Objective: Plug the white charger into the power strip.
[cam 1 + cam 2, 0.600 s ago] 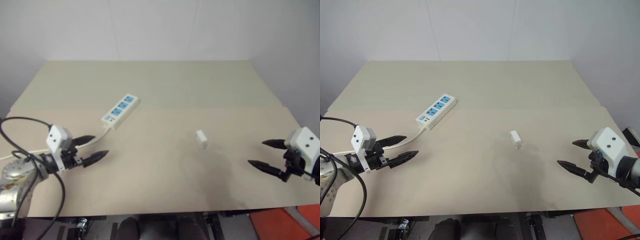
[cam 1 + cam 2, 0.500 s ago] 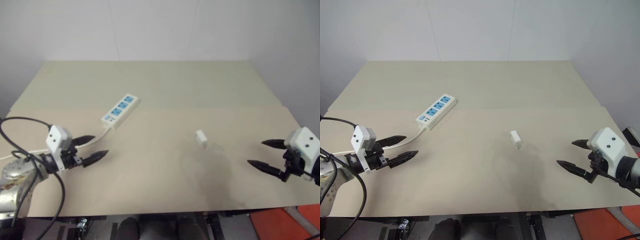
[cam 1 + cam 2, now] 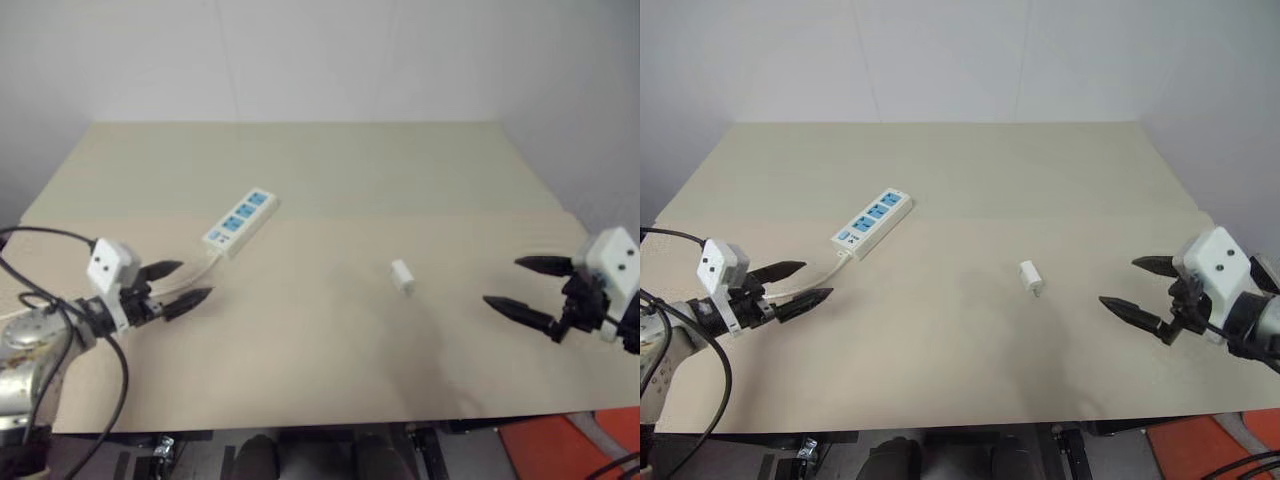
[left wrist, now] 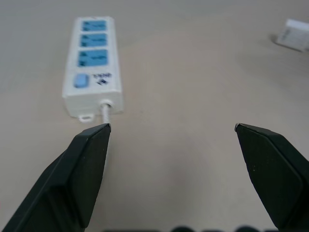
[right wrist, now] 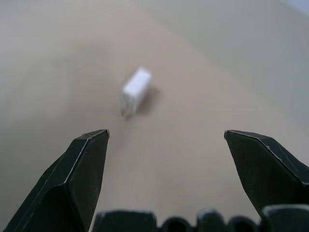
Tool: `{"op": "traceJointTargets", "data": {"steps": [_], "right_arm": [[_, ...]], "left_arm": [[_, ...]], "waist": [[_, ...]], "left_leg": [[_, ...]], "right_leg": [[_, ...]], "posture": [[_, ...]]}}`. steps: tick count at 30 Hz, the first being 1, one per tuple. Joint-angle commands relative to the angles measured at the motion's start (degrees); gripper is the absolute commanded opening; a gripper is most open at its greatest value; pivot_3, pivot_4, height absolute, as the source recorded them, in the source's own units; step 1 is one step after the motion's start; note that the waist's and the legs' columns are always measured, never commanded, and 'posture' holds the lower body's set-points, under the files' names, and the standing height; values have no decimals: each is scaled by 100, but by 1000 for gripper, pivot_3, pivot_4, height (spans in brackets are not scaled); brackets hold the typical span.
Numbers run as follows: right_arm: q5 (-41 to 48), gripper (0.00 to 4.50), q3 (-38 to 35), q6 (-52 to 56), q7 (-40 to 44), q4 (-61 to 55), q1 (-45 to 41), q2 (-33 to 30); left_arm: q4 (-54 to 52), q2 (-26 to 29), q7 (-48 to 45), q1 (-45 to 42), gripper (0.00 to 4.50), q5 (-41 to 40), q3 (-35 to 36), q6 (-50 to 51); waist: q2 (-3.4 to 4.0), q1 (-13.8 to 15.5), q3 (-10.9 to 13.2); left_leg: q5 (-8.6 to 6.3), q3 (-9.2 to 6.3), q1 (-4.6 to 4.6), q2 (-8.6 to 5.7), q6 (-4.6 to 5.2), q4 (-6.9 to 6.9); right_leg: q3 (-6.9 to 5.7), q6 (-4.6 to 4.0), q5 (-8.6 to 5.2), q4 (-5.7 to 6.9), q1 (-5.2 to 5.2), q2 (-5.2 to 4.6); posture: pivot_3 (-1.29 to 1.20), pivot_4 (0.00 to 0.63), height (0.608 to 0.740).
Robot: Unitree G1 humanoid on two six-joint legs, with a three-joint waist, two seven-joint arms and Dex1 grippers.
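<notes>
The robot's right hand will next grab the white charger by its body (image 3: 401, 275) (image 5: 137, 88), so the charger's pins stay free to go into a socket of the power strip.
The power strip (image 3: 240, 222) lies flat at an angle on the left half of the table, its blue sockets facing up and its thin white cord (image 3: 207, 265) trailing toward my left gripper (image 3: 197, 279). That gripper hovers open and empty just short of the strip's switch end (image 4: 81, 80). The white charger (image 3: 402, 277) lies on its side near the table's middle, apart from the strip. My right gripper (image 3: 500, 281) is open and empty to the right of the charger (image 5: 136, 90) and points at it across a gap.
The beige table (image 3: 320, 370) has a faint seam across its middle, and its front edge runs near the bottom of the eye views. A white wall stands behind it. An orange object (image 3: 555, 445) sits on the floor at the front right.
Both grippers have lifted a little away from the front edge. The right one has also shifted slightly toward the charger. The charger and the strip have not moved.
</notes>
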Motion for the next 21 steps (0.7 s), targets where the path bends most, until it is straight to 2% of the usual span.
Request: {"op": "traceJointTargets", "data": {"steps": [1,6,9,12,16,21], "right_arm": [[319,4500,-9,335,-315,-393,-197,60],[486,4500,415,667,-1025,-809,-467,411],[630,4500,622,837,-1320,-1014,-640,614],[760,4500,733,816,-1430,-1226,-727,718],[869,4500,823,958,-1799,-1494,-758,865],[938,4500,694,1017,-1894,-1758,-482,827]], "left_arm": [[-149,-103,405,-200,4486,-223,246,265],[-65,-409,1242,-395,4486,-69,278,405],[167,-694,1415,-526,4486,-24,145,259],[511,-1122,1484,-781,4486,181,-48,-276],[1628,-1608,1579,-1356,4486,786,-302,-1487],[3161,-1719,1097,-2046,4486,1159,-589,-2452]], "waist": [[0,4,0],[0,5,0],[0,5,0],[0,14,0],[0,117,-1],[-1,154,-1]], "left_leg": [[0,0,-1,0,0,0],[0,-2,-1,0,0,5],[0,-4,0,-1,0,10],[0,-6,-3,-1,0,15],[0,-11,-7,-3,0,26],[-1,-15,-18,-3,2,50]], "right_leg": [[0,0,0,0,0,0],[0,0,0,5,-1,0],[0,0,0,11,0,0],[-3,0,0,13,-1,0],[-7,0,0,18,-1,1],[-11,0,0,27,-3,3]], "posture": [[0,150,740],[0,150,740],[0,150,740],[0,150,740],[0,150,740],[0,150,740]]}}
